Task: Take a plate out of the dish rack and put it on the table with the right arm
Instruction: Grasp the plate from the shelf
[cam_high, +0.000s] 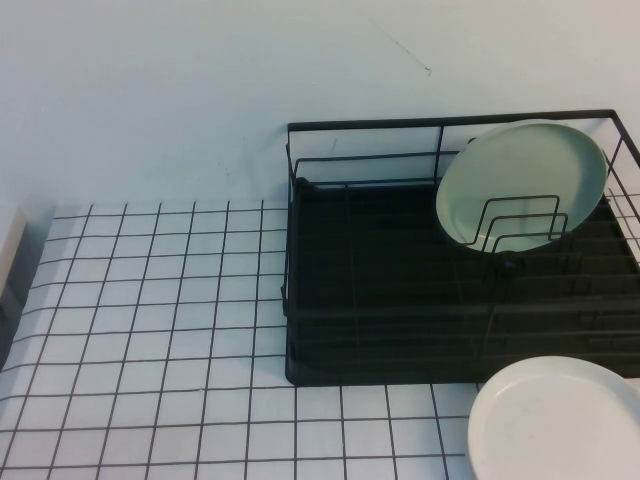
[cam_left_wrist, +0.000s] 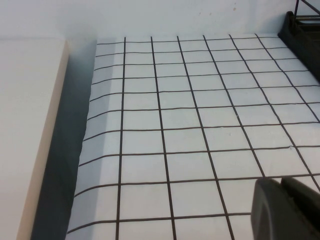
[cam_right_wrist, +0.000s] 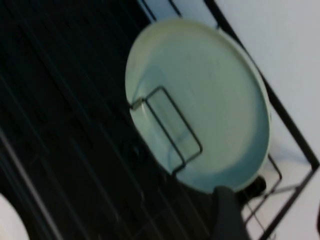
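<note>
The plate is far too wide across its side (cam_high: 530, 180), so my right gripper grabs the plate by its thin rim (cam_high: 603, 180) next.
The pale mint-green plate (cam_high: 522, 180) stands on edge, leaning among the wire dividers at the back right of the black dish rack (cam_high: 380, 300). The rack sits on the white grid-patterned table (cam_high: 150, 330). In the right wrist view the plate (cam_right_wrist: 200, 100) fills the middle, with a divider loop in front of it. My right gripper (cam_right_wrist: 272, 220) is open and empty, one finger (cam_right_wrist: 227, 215) just off the plate's rim, over the rack's corner. My left gripper (cam_left_wrist: 281, 182) is shut and empty, low over the bare table. Neither gripper shows in the high view.
A white plate (cam_high: 555, 420) lies flat on the table in front of the rack's right end. A pale slab (cam_left_wrist: 30, 125) runs along the table's left edge. Open grid surface lies left of the rack. A wall stands behind.
</note>
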